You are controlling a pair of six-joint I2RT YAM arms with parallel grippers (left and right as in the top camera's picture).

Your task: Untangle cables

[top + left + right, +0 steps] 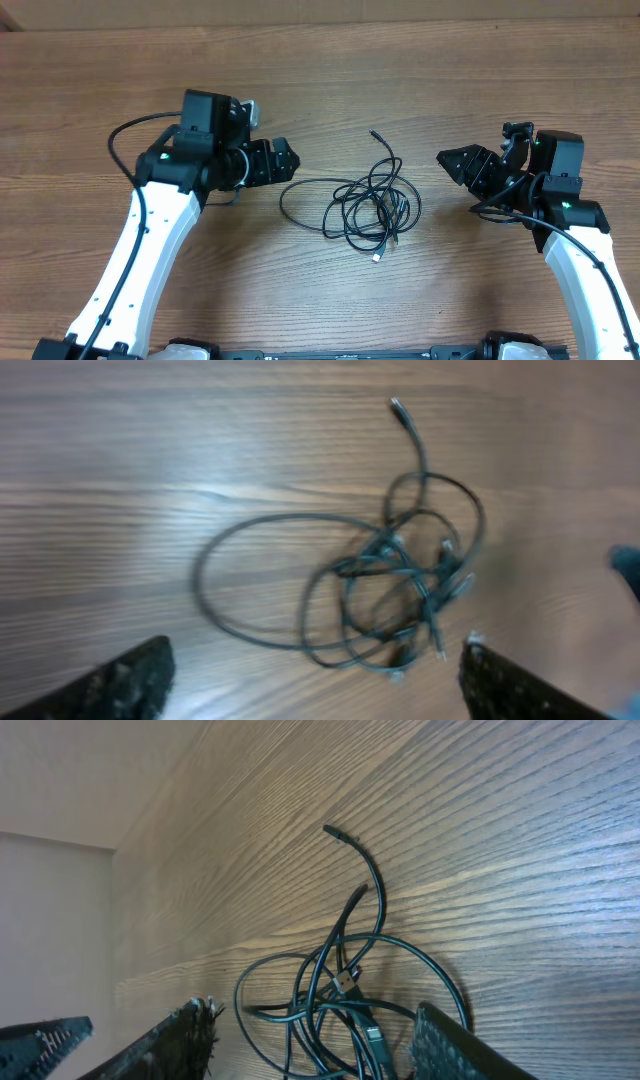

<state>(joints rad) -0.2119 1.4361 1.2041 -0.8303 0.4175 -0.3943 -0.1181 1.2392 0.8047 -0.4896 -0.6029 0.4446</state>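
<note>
The robot will grab an outer piece of cable on the near side of the heap with its left gripper, which leaves the rest free for the right gripper to untangle.
The cables lie in one tangled heap of thin black loops on the wooden table, midway between my arms. One plug end sticks out toward the back, another toward the front. A wide loop reaches left. My left gripper is open and empty, just left of the heap. My right gripper is open and empty, to the right of it. The left wrist view shows the heap beyond its open fingers. The right wrist view shows it between its open fingers.
The wooden table fills the overhead view. Thicker black wires run along my left arm and others along my right arm. A pale wall shows at the left of the right wrist view.
</note>
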